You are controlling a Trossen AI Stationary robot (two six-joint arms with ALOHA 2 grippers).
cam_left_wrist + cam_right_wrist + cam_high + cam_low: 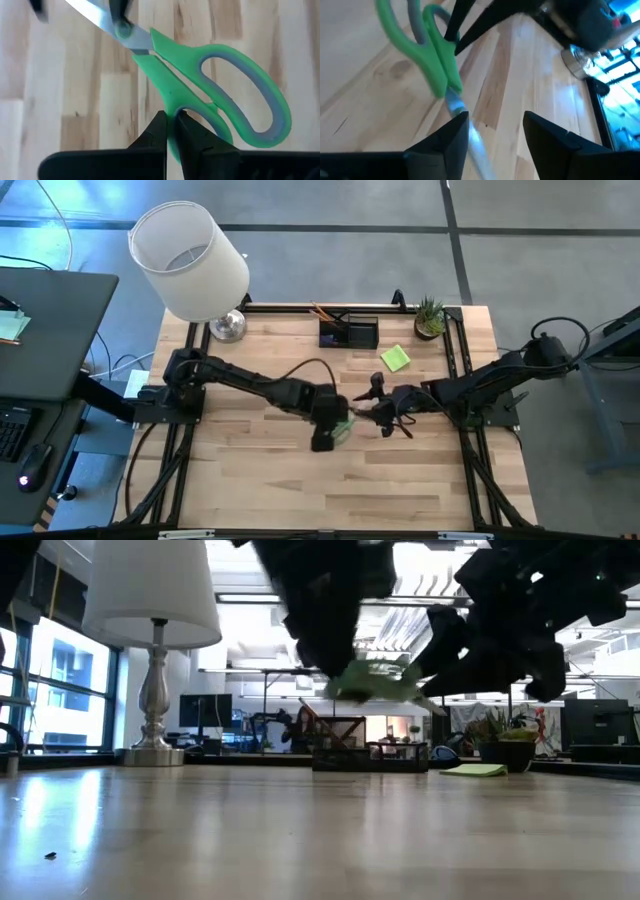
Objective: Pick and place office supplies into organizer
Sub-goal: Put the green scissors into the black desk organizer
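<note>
Next, my right gripper grabs the scissors by the green handle where it meets the blade (447,87), to get them into the organizer.
Green-handled scissors (210,85) hang above the wooden table at its middle, with my left gripper (171,118) shut on their handle; the high view shows them (344,428) under that gripper (328,436). Just right of it, my right gripper (492,125) stands open, and the scissors' steel blade (456,104) runs in between its fingers. The black organizer (348,332) stands at the far edge with orange pencils (322,311) sticking up in it. A lime-green sticky-note pad (395,358) lies flat on the table to its right. My left gripper pinches the green handle between its two fingers at the shank of the smaller loop (172,106), close to where the loops join. The fingers slant down from above and from the table's left. The scissors hang roughly level, clear of the table (375,680). My right gripper has the blade running close along the inner side of one finger (455,135); whether it touches cannot be told.
A white-shaded lamp (190,260) stands at the far left corner and a small potted plant (430,318) at the far right. The arms' black frames (455,350) run along the table's left and right sides. Bare wood (300,490) lies toward the near edge.
</note>
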